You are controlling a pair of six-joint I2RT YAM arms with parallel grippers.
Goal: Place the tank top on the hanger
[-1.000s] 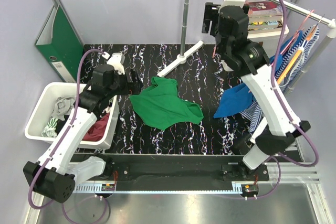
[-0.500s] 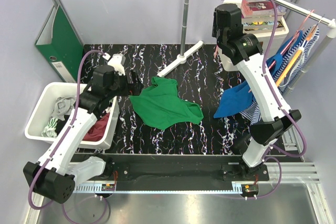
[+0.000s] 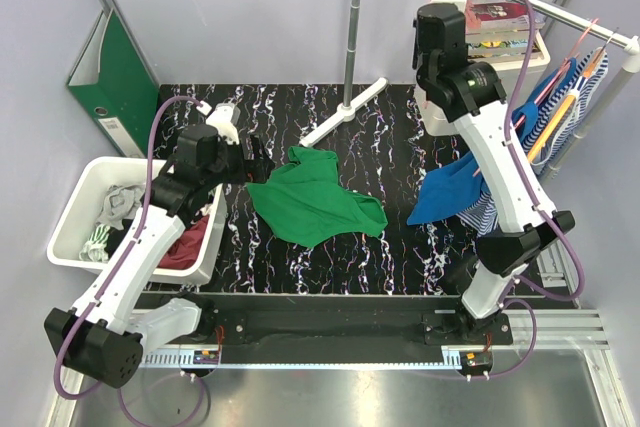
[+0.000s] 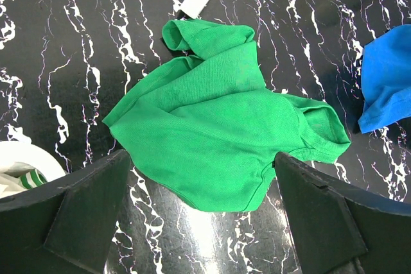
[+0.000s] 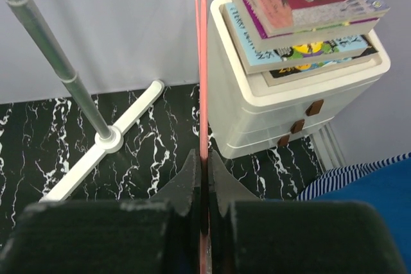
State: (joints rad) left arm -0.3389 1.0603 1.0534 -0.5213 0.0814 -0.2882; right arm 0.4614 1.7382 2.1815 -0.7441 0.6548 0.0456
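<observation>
The pink wire runs between my right gripper's closed fingers. The hanger (image 5: 203,62) would come up with my right gripper at the metal bar if I lifted now.
The green tank top (image 3: 315,199) lies crumpled on the black marbled table, and it fills the middle of the left wrist view (image 4: 225,133). My left gripper (image 3: 258,159) hovers just left of it, wide open, its fingers (image 4: 96,203) framing the top's near hem with nothing between them. My right gripper (image 3: 432,22) is raised high at the back by the metal rail. Its jaws (image 5: 203,158) are shut on the thin pink wire of the hanger (image 5: 203,62), which runs straight up out of the right wrist view.
A white bin (image 3: 75,209) of clothes sits at the left, with a green binder (image 3: 120,77) behind it. The rail's pole (image 3: 352,27) and foot stand at the back. White drawers with books (image 5: 289,94) are at the right. Blue (image 3: 447,192) and striped (image 3: 560,107) garments hang on the right.
My right gripper has closed from open onto the pink hanger wire, and its wrist has swung round and down. The left arm and the tank top have not moved.
</observation>
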